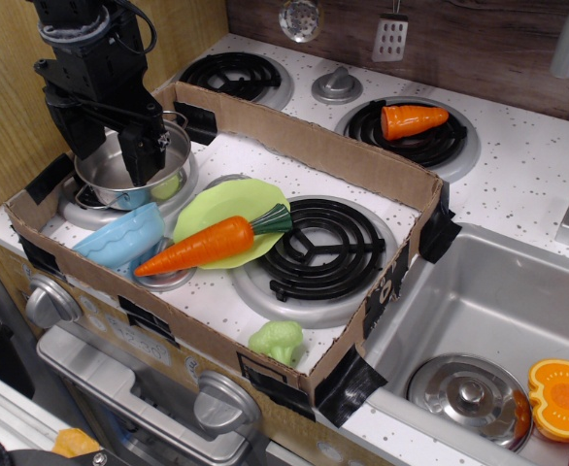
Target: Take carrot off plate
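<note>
The long carrot has to come off the plate (218,199), so next my gripper needs to grab it by its thick end near the green stem (240,232).
The long orange carrot (202,245) lies across the lime-green plate (218,199). Its dark green stem points right toward the black burner, and its tip reaches past the plate's left rim. My black gripper (110,146) hangs at the back left over a metal pot (119,180), well apart from the carrot. Its fingers stand apart and hold nothing.
A light blue wavy bowl (124,236) sits left of the plate. A cardboard wall (304,146) fences in the front burners. A short stubby carrot piece (413,120) lies on the back right burner. A green broccoli piece (278,340) is at the front edge. A sink (479,301) is on the right.
</note>
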Controlling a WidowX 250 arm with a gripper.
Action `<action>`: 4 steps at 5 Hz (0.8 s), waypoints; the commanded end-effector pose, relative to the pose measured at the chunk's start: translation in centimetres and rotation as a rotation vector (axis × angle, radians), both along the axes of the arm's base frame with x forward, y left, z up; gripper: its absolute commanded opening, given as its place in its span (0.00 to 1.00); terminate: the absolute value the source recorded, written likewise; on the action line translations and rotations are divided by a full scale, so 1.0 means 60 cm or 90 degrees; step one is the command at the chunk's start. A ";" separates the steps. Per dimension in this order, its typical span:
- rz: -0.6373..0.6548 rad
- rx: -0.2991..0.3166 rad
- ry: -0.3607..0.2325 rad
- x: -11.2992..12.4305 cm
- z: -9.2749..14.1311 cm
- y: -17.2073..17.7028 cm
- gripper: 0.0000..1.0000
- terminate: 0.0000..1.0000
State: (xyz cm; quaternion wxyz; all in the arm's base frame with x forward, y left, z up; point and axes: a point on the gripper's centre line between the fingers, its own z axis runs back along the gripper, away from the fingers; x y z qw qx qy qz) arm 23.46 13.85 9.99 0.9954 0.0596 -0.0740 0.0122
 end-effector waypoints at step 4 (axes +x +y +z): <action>-0.261 0.064 -0.024 0.018 0.043 -0.070 1.00 0.00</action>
